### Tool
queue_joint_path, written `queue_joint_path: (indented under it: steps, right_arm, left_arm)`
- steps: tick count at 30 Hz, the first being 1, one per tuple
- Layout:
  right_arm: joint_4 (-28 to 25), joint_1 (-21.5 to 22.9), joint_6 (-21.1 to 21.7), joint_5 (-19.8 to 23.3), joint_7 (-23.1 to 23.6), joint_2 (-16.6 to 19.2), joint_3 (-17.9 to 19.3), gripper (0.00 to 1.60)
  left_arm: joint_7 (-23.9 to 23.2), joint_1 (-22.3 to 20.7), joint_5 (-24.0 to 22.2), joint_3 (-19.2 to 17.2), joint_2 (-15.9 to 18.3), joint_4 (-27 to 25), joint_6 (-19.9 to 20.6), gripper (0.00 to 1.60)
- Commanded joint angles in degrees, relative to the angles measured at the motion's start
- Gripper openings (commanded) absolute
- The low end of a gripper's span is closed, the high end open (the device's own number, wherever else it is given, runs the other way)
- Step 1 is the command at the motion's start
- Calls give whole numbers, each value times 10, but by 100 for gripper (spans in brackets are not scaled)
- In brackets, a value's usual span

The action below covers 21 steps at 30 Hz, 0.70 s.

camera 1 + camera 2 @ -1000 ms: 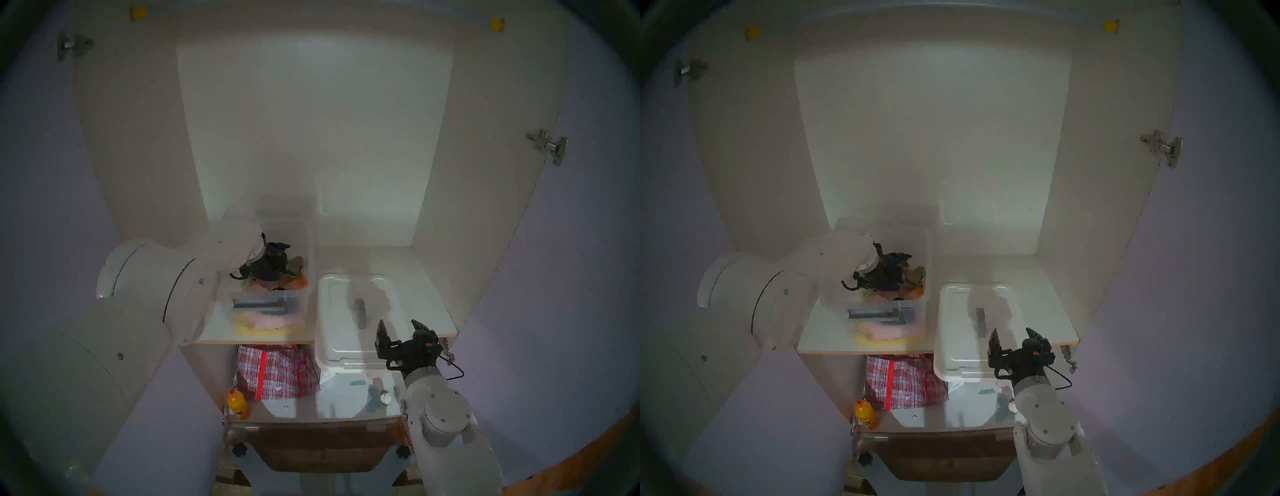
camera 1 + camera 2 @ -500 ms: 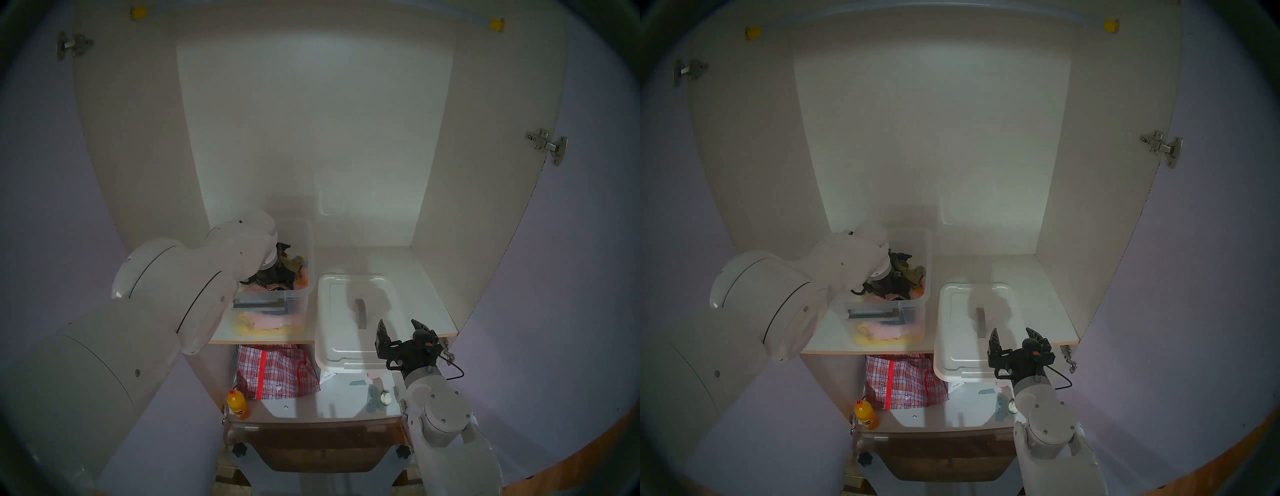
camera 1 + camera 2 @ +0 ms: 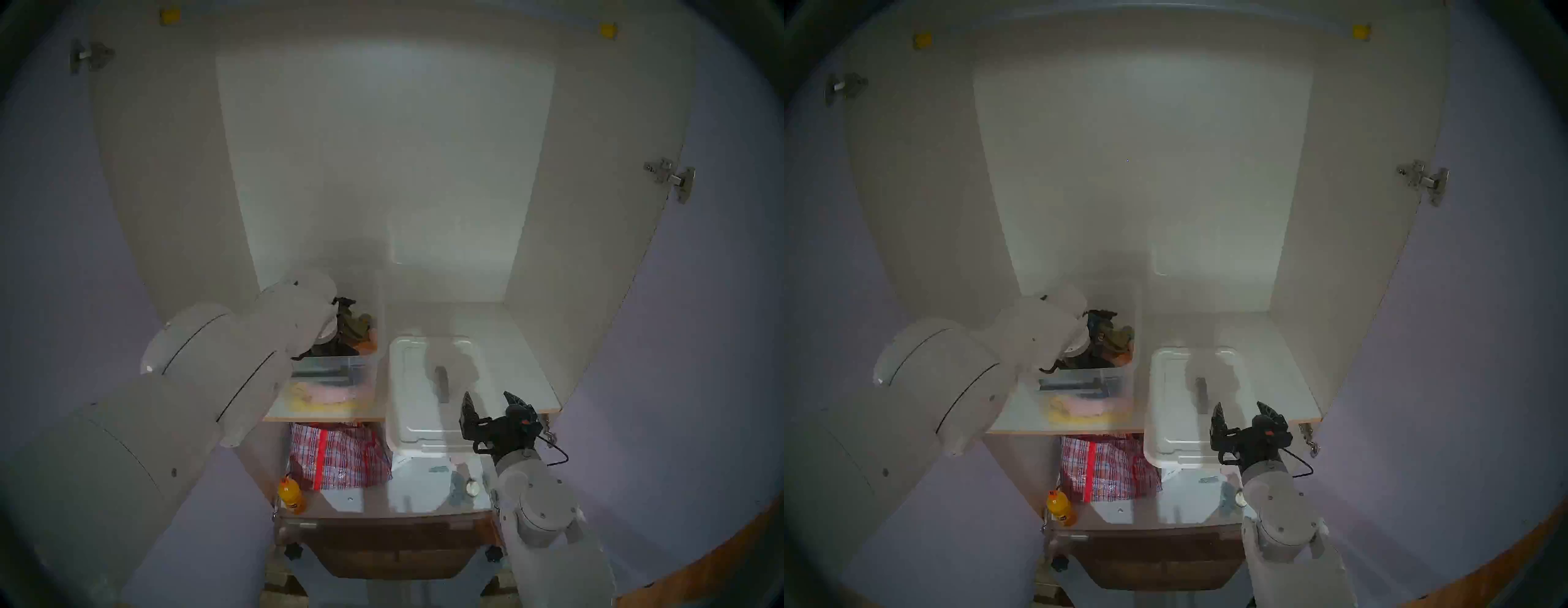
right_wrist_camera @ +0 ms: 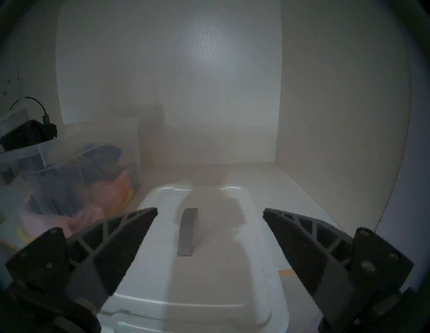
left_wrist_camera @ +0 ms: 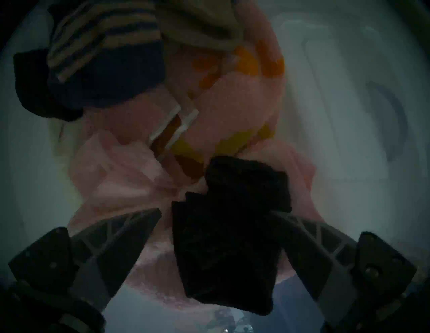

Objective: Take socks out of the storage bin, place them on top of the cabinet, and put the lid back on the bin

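The left gripper grips the black sock by its folded middle point(image 5: 230, 235) next, to take the sock out of the storage bin.
The clear storage bin point(image 3: 369, 373) stands open at the left of the cabinet point(image 3: 382, 170) shelf. It holds a jumble of socks point(image 3: 354, 325). My left gripper point(image 5: 215, 211) reaches down into the bin and is open. A black sock point(image 5: 228, 244) lies between its wide-spread fingers, close against the right one. A navy and beige striped sock point(image 5: 100, 39) and an olive sock point(image 5: 200, 25) lie further on. The white lid point(image 3: 420, 407) with its dark handle point(image 3: 442, 382) rests on the shelf right of the bin. My right gripper point(image 3: 488, 395) hovers open over the lid's front right corner.
Pink and yellow cloths point(image 3: 322, 397) fill the bin's bottom. On the lower shelf sit a red plaid bag point(image 3: 339, 456) and an orange bottle point(image 3: 290, 494). The lid overhangs the shelf's front edge. Bare shelf point(image 3: 509, 361) lies right of the lid. Lilac doors stand open at both sides.
My left arm has swung right and forward, bringing its wrist over the bin and the gripper down among the socks. The right arm and the lid have stayed put.
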Motion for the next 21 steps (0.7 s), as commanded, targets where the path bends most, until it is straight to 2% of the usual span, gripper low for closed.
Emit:
queue_joint_path:
  steps: [1, 9, 11, 15, 16, 18, 19, 20, 21]
  right_arm:
    - [-15, 5, -3, 0, -1, -1, 0, 160]
    - [-15, 5, -3, 0, -1, -1, 0, 160]
    - [-15, 5, -3, 0, -1, -1, 0, 160]
    - [-16, 5, -3, 0, -1, -1, 0, 160]
    - [-16, 5, -3, 0, -1, -1, 0, 160]
    - [-16, 5, -3, 0, -1, -1, 0, 160]
    - [-16, 5, -3, 0, -1, -1, 0, 160]
    - [-16, 5, -3, 0, -1, -1, 0, 160]
    - [-16, 5, -3, 0, -1, -1, 0, 160]
  left_arm:
    - [-43, -6, 5, 12, -4, -7, 6, 160]
    - [-54, -26, -7, 5, -7, -7, 6, 160]
    - [-62, -27, -1, 13, -10, -7, 6, 160]
    - [-108, -14, 27, 57, -16, -7, 6, 160]
    - [-108, -10, 29, 61, -17, -7, 6, 156]
    - [-139, -7, 33, 79, -15, -7, 6, 87]
    - [-130, -8, 22, 73, -13, -7, 6, 56]
    - [-136, -10, 20, 78, -11, -7, 6, 0]
    - [-134, -12, 19, 82, -11, -7, 6, 0]
